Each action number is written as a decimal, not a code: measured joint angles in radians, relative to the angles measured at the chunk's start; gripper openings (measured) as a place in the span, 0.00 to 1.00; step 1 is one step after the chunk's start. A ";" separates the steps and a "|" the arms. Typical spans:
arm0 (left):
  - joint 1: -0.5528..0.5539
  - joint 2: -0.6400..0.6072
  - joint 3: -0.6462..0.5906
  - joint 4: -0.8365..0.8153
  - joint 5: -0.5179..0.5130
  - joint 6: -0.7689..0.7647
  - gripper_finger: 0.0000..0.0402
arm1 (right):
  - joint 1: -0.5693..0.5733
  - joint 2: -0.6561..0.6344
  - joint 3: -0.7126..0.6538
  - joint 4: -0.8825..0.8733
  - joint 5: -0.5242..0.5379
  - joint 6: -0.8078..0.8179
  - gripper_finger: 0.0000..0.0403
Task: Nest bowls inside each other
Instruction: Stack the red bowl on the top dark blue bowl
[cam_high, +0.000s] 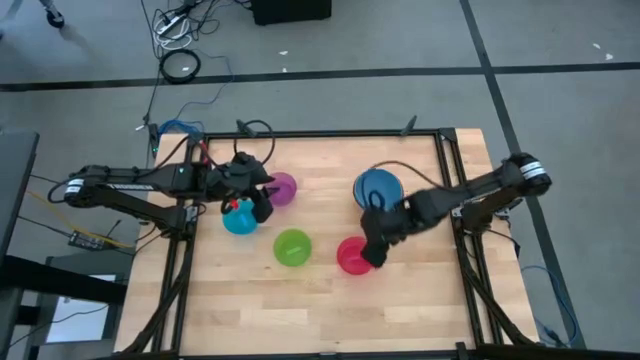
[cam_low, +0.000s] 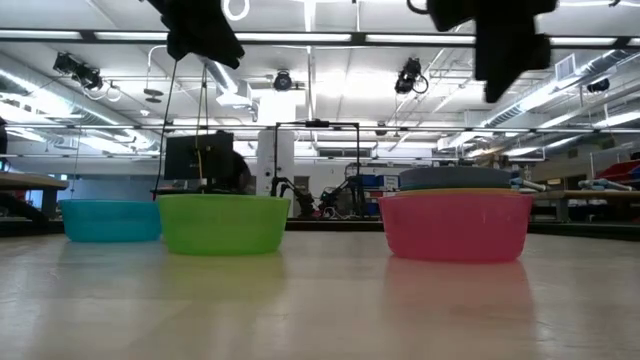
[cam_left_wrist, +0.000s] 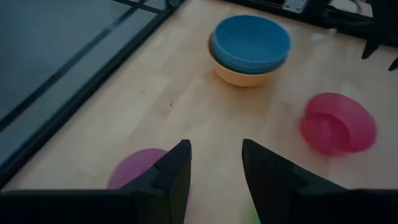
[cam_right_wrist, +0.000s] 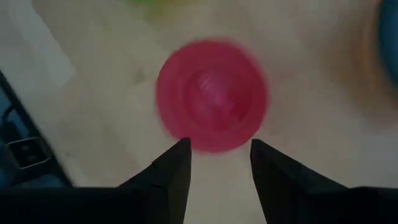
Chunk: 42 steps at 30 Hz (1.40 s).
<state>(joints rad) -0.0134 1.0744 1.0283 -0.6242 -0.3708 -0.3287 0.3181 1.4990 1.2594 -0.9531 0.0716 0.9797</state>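
My right gripper should next grab the pink-red bowl by its rim (cam_high: 357, 270) (cam_right_wrist: 214, 149), so that it can nest the bowl in the blue bowl.
The pink-red bowl (cam_high: 350, 256) stands upright on the table, right of the middle, and my right gripper (cam_right_wrist: 221, 163) hangs open above its near-right rim, clear of it (cam_low: 510, 45). A blue bowl (cam_left_wrist: 252, 38) sits nested in a teal one, which sits in an orange one (cam_left_wrist: 245, 76), at the far right (cam_high: 378, 187). The green bowl (cam_high: 292, 247), the cyan bowl (cam_high: 238, 219) and the purple bowl (cam_high: 284, 187) stand singly on their bases. My left gripper (cam_left_wrist: 214, 168) is open, up in the air between the cyan and purple bowls (cam_high: 256, 200).
A black frame rail (cam_high: 340, 133) runs along the table's far edge and down both sides. Bare wood (cam_high: 320, 310) lies between the bowls and the near edge. Beyond the table are cables on the floor (cam_high: 180, 65) and a workshop room.
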 joint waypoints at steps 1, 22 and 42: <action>-0.006 0.000 0.000 0.000 0.006 -0.004 0.38 | 0.023 0.012 0.000 0.008 -0.001 0.047 0.38; -0.165 0.000 0.000 -0.026 0.070 -0.016 0.38 | 0.012 0.330 -0.001 0.032 0.149 0.371 0.38; -0.186 0.000 0.000 -0.025 0.049 -0.024 0.38 | 0.020 0.283 -0.001 -0.057 0.191 0.399 0.38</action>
<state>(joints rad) -0.1993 1.0744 1.0283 -0.6491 -0.3214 -0.3523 0.3382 1.7817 1.2580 -1.0105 0.2625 1.3783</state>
